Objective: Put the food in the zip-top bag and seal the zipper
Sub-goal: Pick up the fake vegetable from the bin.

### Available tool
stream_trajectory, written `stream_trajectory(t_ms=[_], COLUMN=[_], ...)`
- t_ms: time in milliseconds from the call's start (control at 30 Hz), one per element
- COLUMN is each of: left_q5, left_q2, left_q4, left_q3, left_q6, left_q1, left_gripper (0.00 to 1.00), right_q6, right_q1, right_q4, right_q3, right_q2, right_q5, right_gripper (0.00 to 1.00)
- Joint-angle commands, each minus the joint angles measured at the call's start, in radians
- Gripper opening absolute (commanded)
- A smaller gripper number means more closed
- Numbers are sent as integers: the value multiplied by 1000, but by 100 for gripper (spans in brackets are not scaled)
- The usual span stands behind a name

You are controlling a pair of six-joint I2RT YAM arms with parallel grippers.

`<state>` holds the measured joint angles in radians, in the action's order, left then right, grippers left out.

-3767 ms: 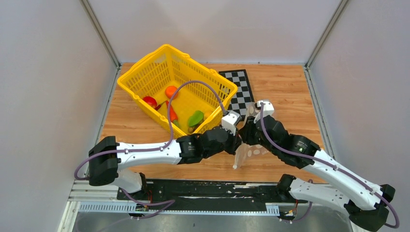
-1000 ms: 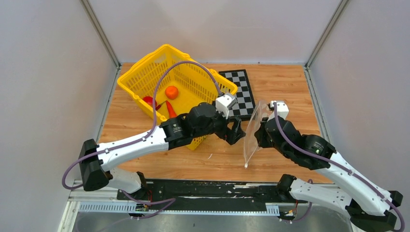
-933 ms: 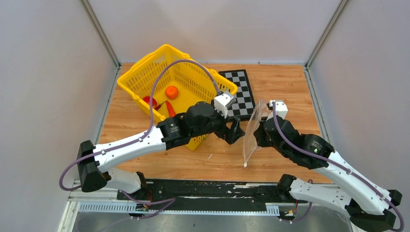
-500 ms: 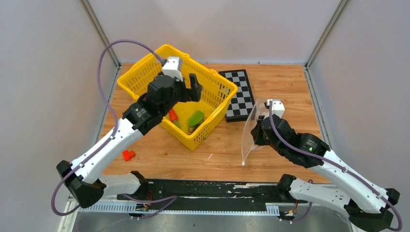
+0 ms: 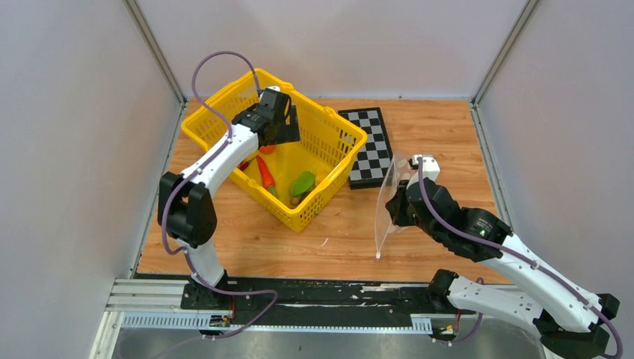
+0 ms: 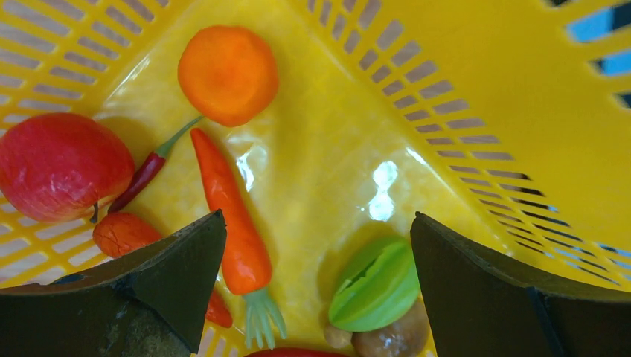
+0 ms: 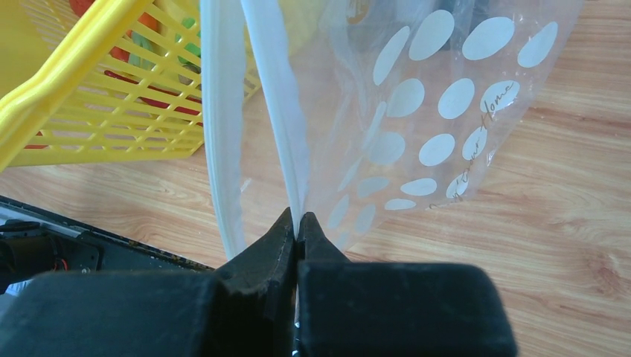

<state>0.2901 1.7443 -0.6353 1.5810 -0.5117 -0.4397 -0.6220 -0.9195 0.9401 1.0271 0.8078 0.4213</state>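
Note:
The carrot should go into the zip-top bag [image 5: 387,206] with its green end first, so my left gripper will grab it across the middle of its orange body [image 5: 265,173] and leave that end free.
The food lies in the yellow basket [image 5: 211,102]: an orange [image 6: 227,74], a red apple [image 6: 63,167], a thin red chili [image 6: 145,175], a carrot [image 6: 227,216], a green pepper [image 6: 376,286] and a brown ball [image 6: 394,338]. My left gripper [image 6: 316,223] hangs open above them, over the basket [image 5: 280,123], with nothing between its fingers. The clear dotted zip-top bag [image 5: 387,206] hangs upright above the table, right of the basket. My right gripper [image 7: 298,217] is shut on one zipper strip [image 7: 279,111]. The other strip [image 7: 221,134] stands apart from it, so the mouth gapes.
A black-and-white chessboard [image 5: 372,146] lies flat behind the bag, right of the basket. Grey walls close the table on the left, back and right. Bare wood [image 5: 448,142] shows right of the chessboard.
My left arm has swung away from the bag, back and left, and now hovers open over the basket. The right gripper keeps the bag held in almost the same place.

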Motion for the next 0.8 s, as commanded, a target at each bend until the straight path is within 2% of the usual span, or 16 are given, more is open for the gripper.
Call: stream_trajectory(t_ms=[0, 233, 467, 767], left_q5=[37, 150, 166, 125], left_q2=[63, 183, 268, 325], left_q4=[-84, -192, -163, -156], left_q3=[94, 155, 96, 56], left_q6=[-52, -32, -53, -57], left_q1=[41, 63, 77, 104], left_gripper=[100, 100, 98, 89], right_q6=[23, 34, 48, 51], right_q1=[4, 4, 4, 5], right_q4=[-38, -35, -41, -30], right_q3=[-11, -16, -11, -12], right_q2=[-27, -42, -39, -53], right_q5=[-1, 2, -5, 2], right_gripper=[0, 0, 0, 0])
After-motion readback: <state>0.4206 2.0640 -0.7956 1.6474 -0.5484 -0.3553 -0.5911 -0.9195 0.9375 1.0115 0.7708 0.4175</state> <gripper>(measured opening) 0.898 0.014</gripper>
